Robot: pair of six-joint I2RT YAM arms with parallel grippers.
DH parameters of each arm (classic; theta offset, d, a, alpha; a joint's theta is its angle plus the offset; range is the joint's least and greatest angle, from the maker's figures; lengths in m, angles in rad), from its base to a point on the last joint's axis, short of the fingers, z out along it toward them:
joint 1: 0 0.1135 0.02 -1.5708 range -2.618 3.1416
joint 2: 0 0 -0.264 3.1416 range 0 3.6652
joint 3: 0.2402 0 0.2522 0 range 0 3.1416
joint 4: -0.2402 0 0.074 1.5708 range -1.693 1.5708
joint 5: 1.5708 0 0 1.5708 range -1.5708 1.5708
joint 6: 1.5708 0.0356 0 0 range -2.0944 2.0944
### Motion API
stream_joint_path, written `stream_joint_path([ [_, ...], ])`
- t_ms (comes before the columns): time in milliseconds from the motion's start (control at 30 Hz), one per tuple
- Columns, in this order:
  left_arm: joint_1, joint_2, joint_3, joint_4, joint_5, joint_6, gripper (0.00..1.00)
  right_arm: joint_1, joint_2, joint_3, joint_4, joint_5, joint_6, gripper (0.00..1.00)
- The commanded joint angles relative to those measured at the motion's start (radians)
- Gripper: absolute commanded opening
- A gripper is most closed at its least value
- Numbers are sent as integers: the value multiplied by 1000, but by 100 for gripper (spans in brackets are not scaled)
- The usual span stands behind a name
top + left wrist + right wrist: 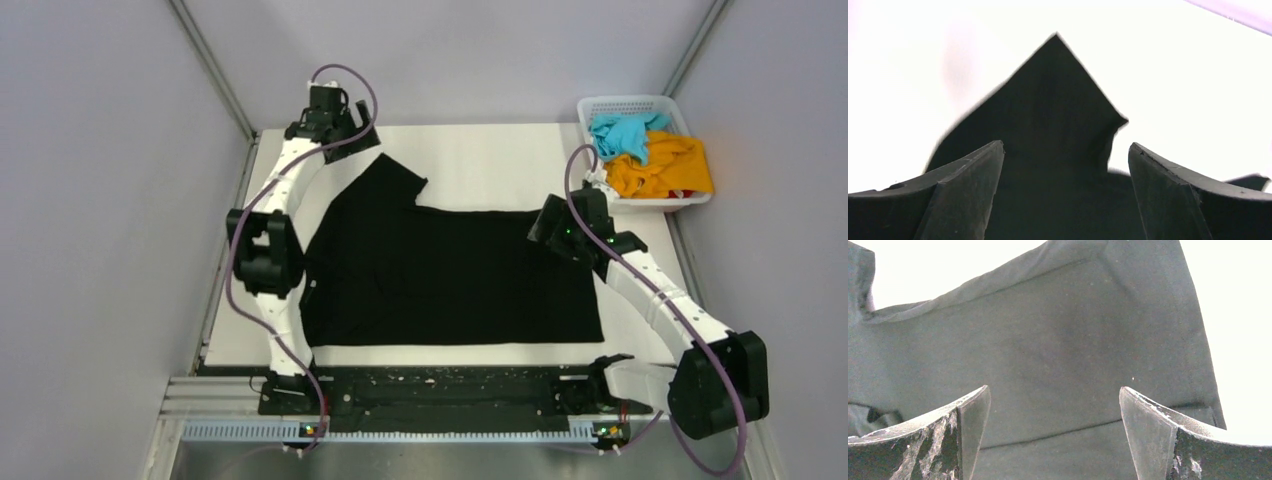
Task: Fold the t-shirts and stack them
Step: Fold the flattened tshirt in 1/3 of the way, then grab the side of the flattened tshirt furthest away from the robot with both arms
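My left gripper picks up the black t-shirt's far sleeve by the sleeve's outer edge next, to fold the t-shirt's far side over its near half.
A large black t-shirt (440,275) lies spread flat on the white table, one sleeve pointing to the far left corner. My left gripper (335,128) hovers open over that sleeve (1048,110), nothing between its fingers. Over the shirt's far right corner my right gripper (560,228) also stands open; its wrist view shows the fabric (1058,350) with a hem line under the empty jaws. A turquoise-blue t-shirt (625,135) and an orange-yellow t-shirt (665,168) lie crumpled in the basket.
A white lattice basket (630,104) sits at the table's far right corner. Grey walls enclose the table (480,160) on the left, back and right. A black rail with the arm bases runs along the near edge.
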Motion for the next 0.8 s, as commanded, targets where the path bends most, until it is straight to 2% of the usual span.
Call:
stream_joint_path([
  [0, -3, 271, 332, -79, 13, 241, 99, -23, 68, 46, 69, 7, -9, 99],
  [100, -3, 450, 562, -88, 12, 310, 99, -37, 108, 44, 92, -33, 8, 99],
  [167, -3, 516, 626, -21, 30, 307, 99, -47, 128, 46, 98, -55, 7, 99],
  [300, -3, 560, 553, 196, 40, 210, 99, -64, 147, 48, 96, -72, -3, 99],
  [467, -3, 678, 637, 226, 19, 98, 99, -74, 142, 33, 98, -78, -20, 99],
  [767, -3, 740, 652, 300, 81, -92, 99, -85, 139, -17, 124, -76, -11, 98],
])
